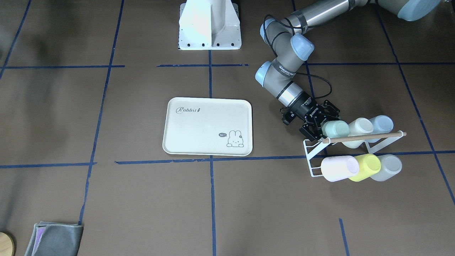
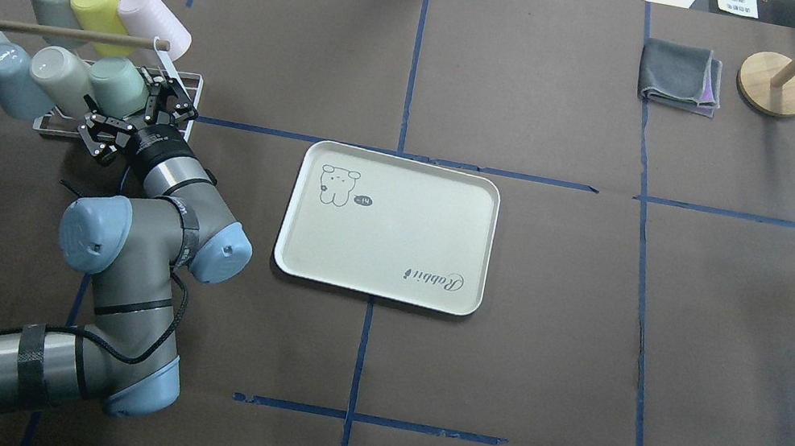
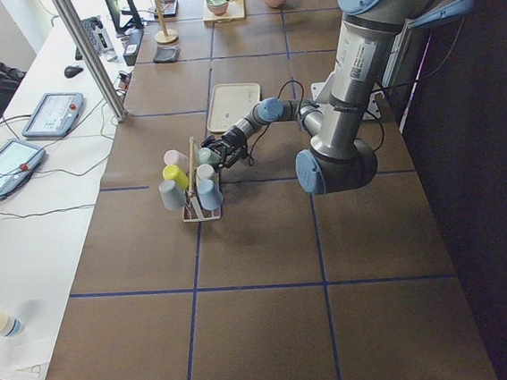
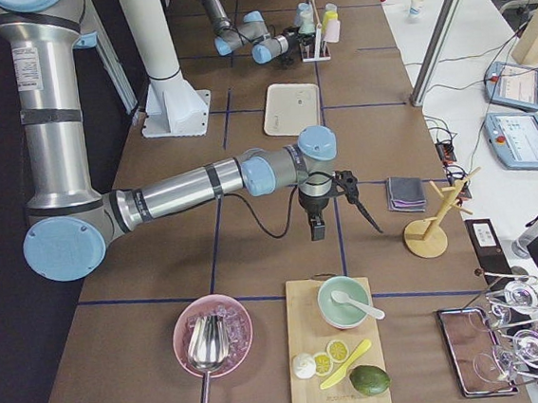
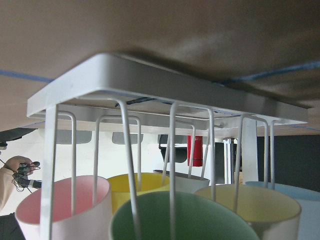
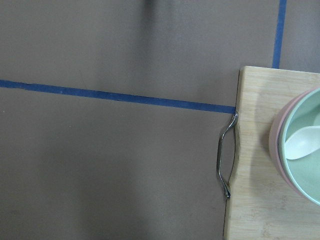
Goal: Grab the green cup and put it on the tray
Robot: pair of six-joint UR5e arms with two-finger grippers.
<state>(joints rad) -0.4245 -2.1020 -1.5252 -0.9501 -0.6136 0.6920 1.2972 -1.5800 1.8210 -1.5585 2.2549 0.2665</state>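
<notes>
The green cup (image 5: pixel 182 220) should go onto the tray, so my left gripper should grab it around the outside of its body next.
The green cup (image 1: pixel 336 128) hangs upside down, tilted, on a prong of a white wire rack (image 1: pixel 312 160), nearest the tray; it also shows in the overhead view (image 2: pixel 118 84) and, mouth-on, at the bottom of the left wrist view (image 5: pixel 185 220). My left gripper (image 1: pixel 324 125) is open, its fingers spread on either side of the cup's mouth end. The tray (image 1: pixel 206 121) lies flat and bare mid-table, left of the rack in the front view. My right gripper (image 4: pixel 346 208) hangs far off above the table near a cutting board; it is open.
Cream (image 1: pixel 359 128) and pale blue (image 1: pixel 382 124) cups lie beside the green one; pink (image 1: pixel 339 168), yellow-green (image 1: pixel 366 167) and grey (image 1: pixel 387 167) cups fill the other row. A wooden rod (image 1: pixel 362 137) spans the rack. A cutting board (image 6: pixel 270 165) holds a bowl (image 6: pixel 300 145). A folded cloth (image 2: pixel 681 77) lies at the far side.
</notes>
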